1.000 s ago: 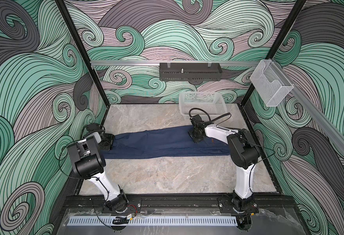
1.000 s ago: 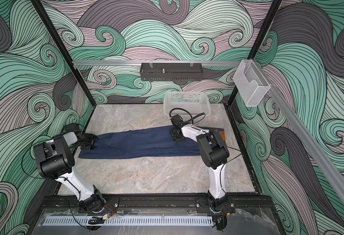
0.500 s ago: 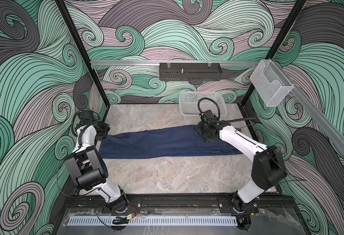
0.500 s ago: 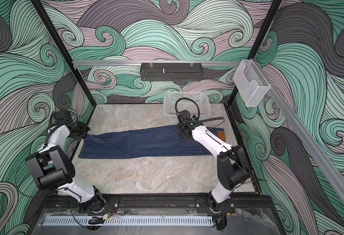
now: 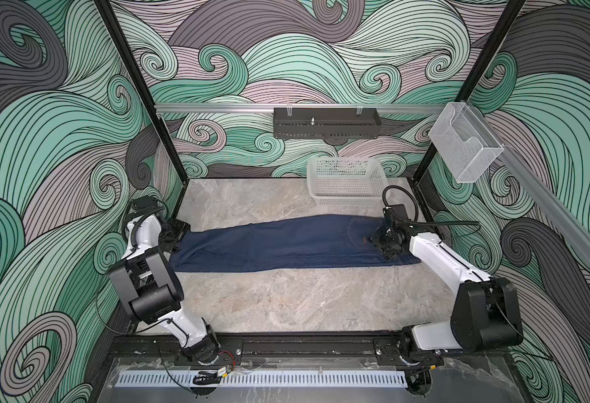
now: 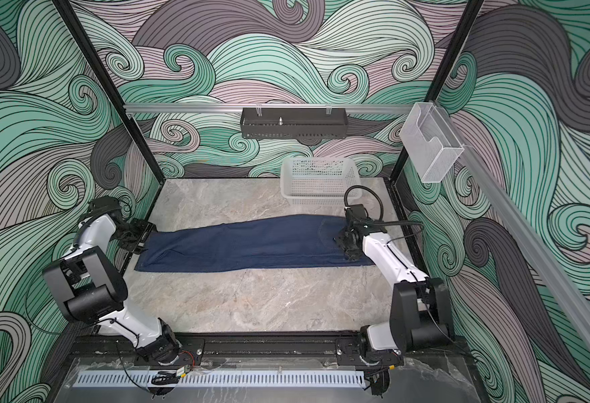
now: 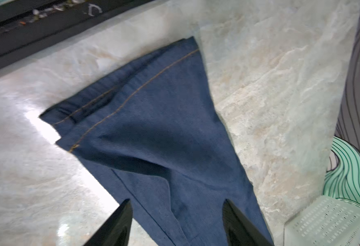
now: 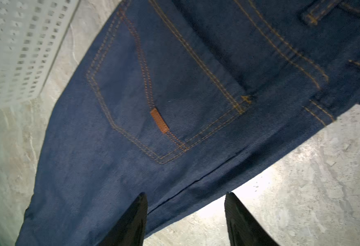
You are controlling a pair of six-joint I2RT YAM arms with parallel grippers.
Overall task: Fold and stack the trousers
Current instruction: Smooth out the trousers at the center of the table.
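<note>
The top leg needs to be folded evenly over the other leg. My left gripper should next grab only the top leg's near edge by the hem.
The dark navy trousers (image 5: pixel 279 244) (image 6: pixel 251 244) lie flat across the marble table, doubled lengthwise, with the waist at the right and the hems at the left. My left gripper (image 5: pixel 178 237) (image 6: pixel 140 235) hovers at the hem end. In the left wrist view it (image 7: pixel 177 204) is open over the leg cloth (image 7: pixel 164 138), holding nothing. My right gripper (image 5: pixel 382 242) (image 6: pixel 346 242) sits over the waist end. In the right wrist view it (image 8: pixel 185 197) is open above the trousers' near edge, below the back pocket and its brown patch (image 8: pixel 159 120).
A white perforated basket (image 5: pixel 346 181) (image 6: pixel 318 181) stands at the back right, just behind the waist end. A black tray (image 5: pixel 326 122) and a clear holder (image 5: pixel 464 150) hang on the rails. The black frame posts (image 5: pixel 422 164) stand close to both arms.
The right gripper has travelled right along the trousers from mid-leg to the waist end. The left arm has risen, its gripper staying by the hems.
</note>
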